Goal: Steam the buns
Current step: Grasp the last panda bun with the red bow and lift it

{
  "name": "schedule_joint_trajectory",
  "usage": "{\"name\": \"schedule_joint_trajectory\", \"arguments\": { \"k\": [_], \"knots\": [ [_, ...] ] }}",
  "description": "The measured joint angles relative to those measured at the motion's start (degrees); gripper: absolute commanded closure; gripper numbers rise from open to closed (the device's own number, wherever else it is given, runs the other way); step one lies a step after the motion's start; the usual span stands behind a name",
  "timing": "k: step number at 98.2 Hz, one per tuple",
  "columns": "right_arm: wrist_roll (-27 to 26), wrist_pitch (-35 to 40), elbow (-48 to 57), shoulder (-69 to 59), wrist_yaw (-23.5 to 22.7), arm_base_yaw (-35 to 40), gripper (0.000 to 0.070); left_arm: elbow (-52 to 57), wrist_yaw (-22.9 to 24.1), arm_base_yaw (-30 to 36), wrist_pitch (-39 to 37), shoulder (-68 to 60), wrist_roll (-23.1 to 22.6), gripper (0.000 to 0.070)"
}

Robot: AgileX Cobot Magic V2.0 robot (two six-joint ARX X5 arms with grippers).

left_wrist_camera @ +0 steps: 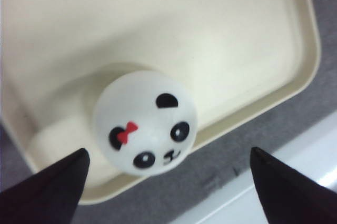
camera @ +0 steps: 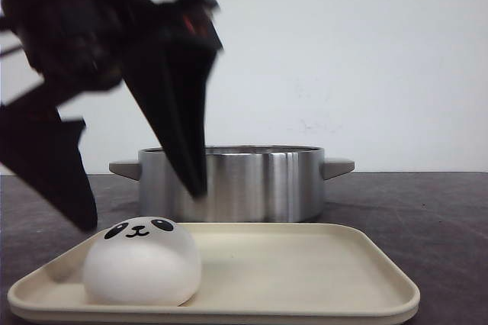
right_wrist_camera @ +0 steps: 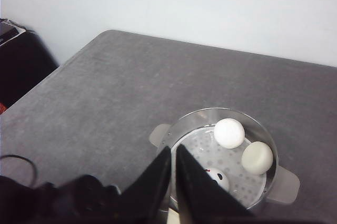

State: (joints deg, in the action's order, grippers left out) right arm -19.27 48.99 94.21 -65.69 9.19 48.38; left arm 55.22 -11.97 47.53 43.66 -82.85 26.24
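My left fingers are around the panda-faced bun's top, high above the cream tray (camera: 305, 264); they must lower first, then close on the bun.
One white panda-faced bun (camera: 142, 262) (left_wrist_camera: 145, 129) sits at the near left end of a cream tray (camera: 305, 264) (left_wrist_camera: 237, 34). My left gripper (camera: 143, 209) (left_wrist_camera: 167, 153) hangs open just above it, one black finger on each side and neither touching. Three more buns lie on the perforated rack inside the steel pot (right_wrist_camera: 266, 129): a white one (right_wrist_camera: 229, 133), a creamier one (right_wrist_camera: 257, 157) and one (right_wrist_camera: 221, 176) half hidden behind my right gripper's fingers. The right gripper (right_wrist_camera: 173, 149) is shut and empty, high above the pot's rim; the front view does not show it.
The two-handled steel pot (camera: 252, 184) stands just behind the tray on the dark grey table (right_wrist_camera: 116, 92). A white wall lies behind. The table's left edge and a dark object (right_wrist_camera: 21, 61) beyond it show in the right wrist view.
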Motion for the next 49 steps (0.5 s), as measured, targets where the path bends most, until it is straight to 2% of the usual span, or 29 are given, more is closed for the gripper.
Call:
{"name": "schedule_joint_trajectory", "arguments": {
  "k": [23, 33, 36, 40, 49],
  "knots": [
    [0.00, 0.46, 0.00, 0.00, -0.13, 0.00, 0.0692, 0.00, 0.04, 0.35, -1.86, -6.10, 1.55, 0.0104],
    [0.00, 1.31, 0.00, 0.00, -0.13, 0.00, 0.0692, 0.00, 0.04, 0.35, -1.88, -7.39, 1.64, 0.0128],
    [0.00, 1.44, 0.00, 0.00, -0.13, 0.00, 0.0692, 0.00, 0.11, 0.35, -1.90, -7.52, 1.64, 0.0173],
    [0.00, 1.60, 0.00, 0.00, -0.13, -0.02, 0.0692, 0.00, 0.15, 0.35, -2.08, -7.52, 1.64, 0.0279],
    [0.00, 1.88, 0.00, 0.00, -0.13, 0.00, 0.0692, 0.00, 0.15, 0.39, -2.62, -7.52, 1.64, 0.0629]
  ]
}}
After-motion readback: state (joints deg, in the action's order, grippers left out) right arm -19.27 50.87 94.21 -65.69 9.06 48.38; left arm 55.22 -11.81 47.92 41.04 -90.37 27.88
